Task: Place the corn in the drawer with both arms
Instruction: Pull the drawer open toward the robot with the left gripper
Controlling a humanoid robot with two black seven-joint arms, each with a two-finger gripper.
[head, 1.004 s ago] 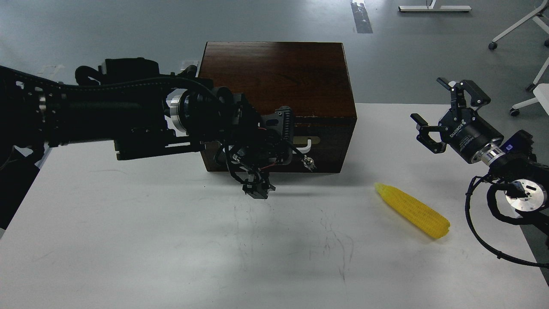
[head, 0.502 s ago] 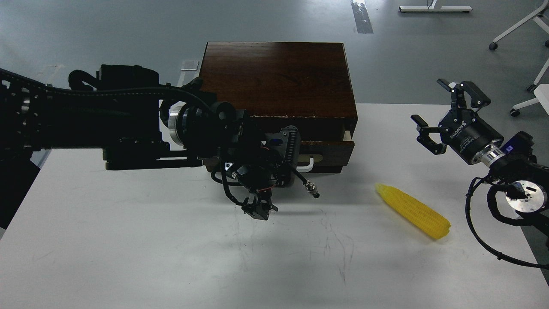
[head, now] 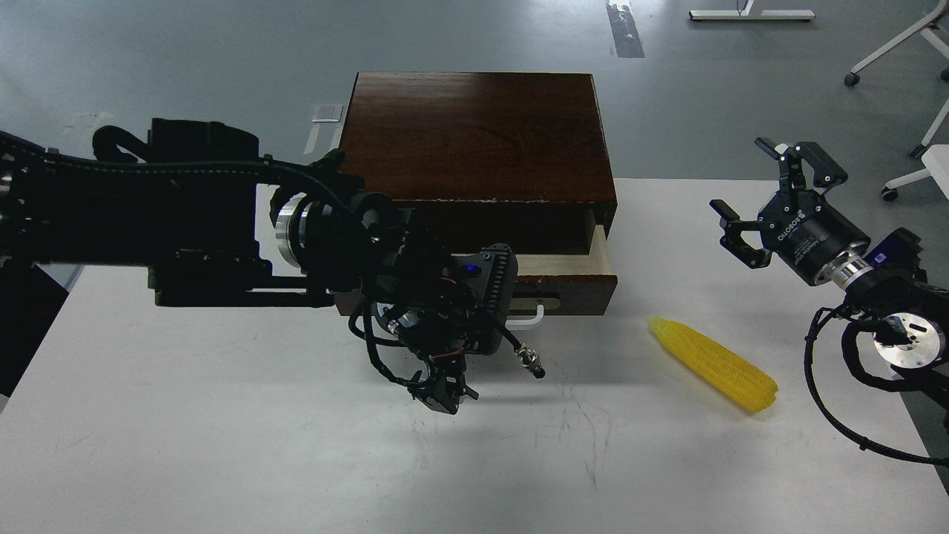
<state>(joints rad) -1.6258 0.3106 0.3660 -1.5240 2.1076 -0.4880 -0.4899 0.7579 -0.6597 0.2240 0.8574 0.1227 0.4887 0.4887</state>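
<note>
My right gripper is going to pick up the corn next by its thick end (head: pixel 744 386), where most of the corn is, because the corn gets thinner toward a narrow tip (head: pixel 660 326).
The yellow corn (head: pixel 712 363) lies on the white table, right of the dark wooden box (head: pixel 482 133), its pointed end toward the box. The drawer (head: pixel 574 284) stands partly pulled out, with a strip of pale interior (head: pixel 563 262) showing. My left gripper (head: pixel 511 300) is at the drawer front, its open fingers hooked on the white bar handle (head: pixel 535 314), and hides most of the front. My right gripper (head: pixel 767 200) is open and empty, held above the table up and to the right of the corn.
A loose cable with a metal plug (head: pixel 531 363) hangs from my left wrist over the table in front of the drawer. White chair legs (head: pixel 912 44) stand on the grey floor at the back right. The table's right edge (head: pixel 927 452) is close to the corn.
My left gripper has drawn back toward me with the handle, and the drawer has slid out of the box from shut to partly open. The corn and right arm have not moved.
</note>
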